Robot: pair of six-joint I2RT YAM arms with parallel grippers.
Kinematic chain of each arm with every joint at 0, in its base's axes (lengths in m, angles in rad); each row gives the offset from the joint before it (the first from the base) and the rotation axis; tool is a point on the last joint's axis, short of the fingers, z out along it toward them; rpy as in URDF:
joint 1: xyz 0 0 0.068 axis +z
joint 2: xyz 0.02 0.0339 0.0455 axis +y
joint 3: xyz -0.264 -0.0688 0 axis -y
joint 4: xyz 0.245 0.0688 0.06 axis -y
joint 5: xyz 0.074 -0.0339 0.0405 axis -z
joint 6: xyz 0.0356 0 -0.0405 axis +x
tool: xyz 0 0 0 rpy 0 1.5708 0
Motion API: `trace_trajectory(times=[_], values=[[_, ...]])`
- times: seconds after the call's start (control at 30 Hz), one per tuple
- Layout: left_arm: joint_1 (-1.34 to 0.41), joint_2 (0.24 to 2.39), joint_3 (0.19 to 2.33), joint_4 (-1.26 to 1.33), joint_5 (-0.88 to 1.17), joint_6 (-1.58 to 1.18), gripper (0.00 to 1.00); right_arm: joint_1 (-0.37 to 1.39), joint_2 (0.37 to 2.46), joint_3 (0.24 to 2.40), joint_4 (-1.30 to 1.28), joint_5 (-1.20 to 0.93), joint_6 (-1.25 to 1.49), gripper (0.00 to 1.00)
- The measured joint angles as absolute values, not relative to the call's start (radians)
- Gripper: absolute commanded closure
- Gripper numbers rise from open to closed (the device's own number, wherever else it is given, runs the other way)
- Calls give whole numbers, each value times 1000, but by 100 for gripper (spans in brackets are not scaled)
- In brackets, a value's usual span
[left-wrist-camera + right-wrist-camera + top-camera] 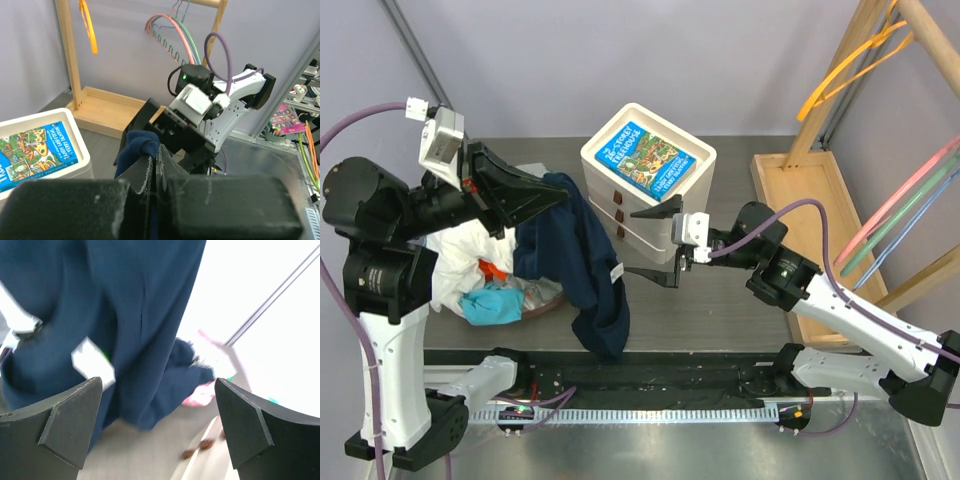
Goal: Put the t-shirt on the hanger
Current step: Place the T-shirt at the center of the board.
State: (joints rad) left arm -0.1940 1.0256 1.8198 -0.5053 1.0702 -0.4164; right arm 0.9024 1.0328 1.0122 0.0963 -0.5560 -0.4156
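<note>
The right gripper grabs the t-shirt's facing side next, which leaves the left gripper free to regrip and spread the t-shirt for the hanger.
The navy t-shirt hangs from my left gripper, which is shut on its top edge and holds it raised over the table, the lower end trailing to the front edge. In the left wrist view a bunch of navy cloth sticks out between the closed fingertips of the left gripper. My right gripper is open, just right of the hanging shirt, facing it. In the right wrist view the t-shirt fills the space ahead of the open right gripper. The orange-yellow hanger hangs on the wooden rack at the far right and also shows in the left wrist view.
A white drawer box with a picture book on top stands behind the right gripper. A pile of white, turquoise and pink clothes lies under the left arm. The wooden rack also carries pink, green and blue hangers.
</note>
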Motion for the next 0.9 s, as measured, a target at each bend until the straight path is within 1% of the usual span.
trace_trajectory(times=[0.17,0.5,0.53,0.57,0.63,0.67,0.7,0.73,0.77,0.83,0.9], values=[[-194,1031,1772,-497,1094,-436,100,902,1056,1114,119,-541,-356,1],[-194,1026,1658,-486,1140,-442,100,930,1169,1286,153,-536,-70,1],[-194,1032,1655,-486,1145,-442,100,933,1182,1291,154,-538,-56,1],[-194,1040,1654,-486,1150,-442,100,939,1198,1296,154,-538,-39,5],[-196,1055,1650,-482,1157,-441,100,957,1230,1299,149,-541,-20,20],[-200,1061,1644,-481,1161,-441,100,968,1246,1299,144,-544,-13,39],[-205,1067,1639,-480,1164,-441,100,979,1262,1300,139,-545,-8,52],[-211,1073,1632,-479,1166,-440,100,986,1275,1301,134,-545,-7,71],[-218,1079,1626,-480,1169,-439,100,994,1291,1306,123,-546,2,95],[-231,1093,1610,-481,1175,-438,100,1003,1320,1323,104,-544,32,99],[-237,1111,1595,-486,1158,-433,98,1006,1328,1334,88,-535,66,99]])
